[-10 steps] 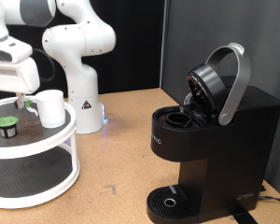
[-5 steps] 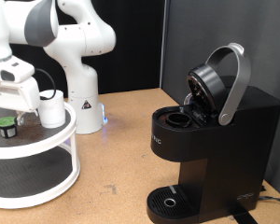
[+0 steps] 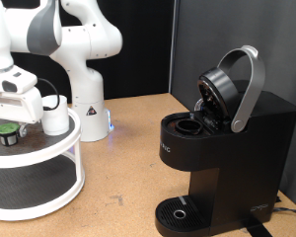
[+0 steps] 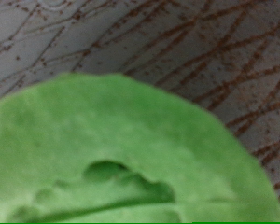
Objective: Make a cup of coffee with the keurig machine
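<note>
My gripper's fingers reach down beside the pod, whose green top fills the wrist view, so it is now time to close on the pod.
The black keurig machine (image 3: 232, 163) stands at the exterior view's right with its grey-handled lid (image 3: 249, 84) raised and the pod chamber (image 3: 190, 125) open and empty. The white cup (image 3: 54, 116) stands on the top tier of a white round stand (image 3: 49, 156) at the left. A small dark green-topped pod (image 3: 5, 131) sits on that tier next to the cup. My gripper (image 3: 14, 120) hangs low right over the pod. The pod's green top (image 4: 112, 149) fills the wrist view at very close range; no fingers show there.
The arm's white base (image 3: 87, 107) stands behind the stand. The machine's round drip tray (image 3: 180, 212) holds nothing. Brown tabletop (image 3: 128, 158) lies between stand and machine. A dark panel rises behind the machine.
The gripper has moved down over the stand's top tier, to just above the green-topped pod. Cup and machine have not moved.
</note>
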`<state>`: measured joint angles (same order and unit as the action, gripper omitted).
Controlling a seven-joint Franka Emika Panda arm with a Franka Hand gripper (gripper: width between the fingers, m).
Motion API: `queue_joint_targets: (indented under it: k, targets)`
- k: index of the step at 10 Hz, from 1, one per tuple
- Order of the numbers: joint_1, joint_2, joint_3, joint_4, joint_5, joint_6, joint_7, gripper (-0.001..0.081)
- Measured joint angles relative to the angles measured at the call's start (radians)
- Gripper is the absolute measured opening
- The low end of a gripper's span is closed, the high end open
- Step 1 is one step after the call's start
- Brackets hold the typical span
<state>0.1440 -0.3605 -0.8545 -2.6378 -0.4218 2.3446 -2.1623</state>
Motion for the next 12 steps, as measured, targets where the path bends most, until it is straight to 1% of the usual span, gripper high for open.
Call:
queue_joint_targets:
  k: [2, 3, 4, 5, 6, 8, 10, 12]
  targets:
    - [0.0, 0.0, -0.01, 0.001, 0.027, 0.0, -0.042, 0.0807]
    - [0.0, 0.0, -0.014, 0.001, 0.039, 0.0, -0.059, 0.0687]
    - [0.0, 0.0, -0.015, 0.003, 0.048, 0.0, -0.069, 0.0504]
    - [0.0, 0.0, -0.016, 0.005, 0.055, 0.0, -0.069, 0.0504]
    - [0.0, 0.0, -0.016, 0.009, 0.062, 0.0, -0.069, 0.0458]
    - [0.0, -0.003, -0.015, 0.025, 0.081, -0.015, -0.067, 0.0458]
    - [0.0, -0.031, -0.012, 0.067, 0.111, -0.078, -0.069, 0.0458]
    - [0.0, -0.081, -0.006, 0.112, 0.129, -0.161, -0.074, 0.0458]
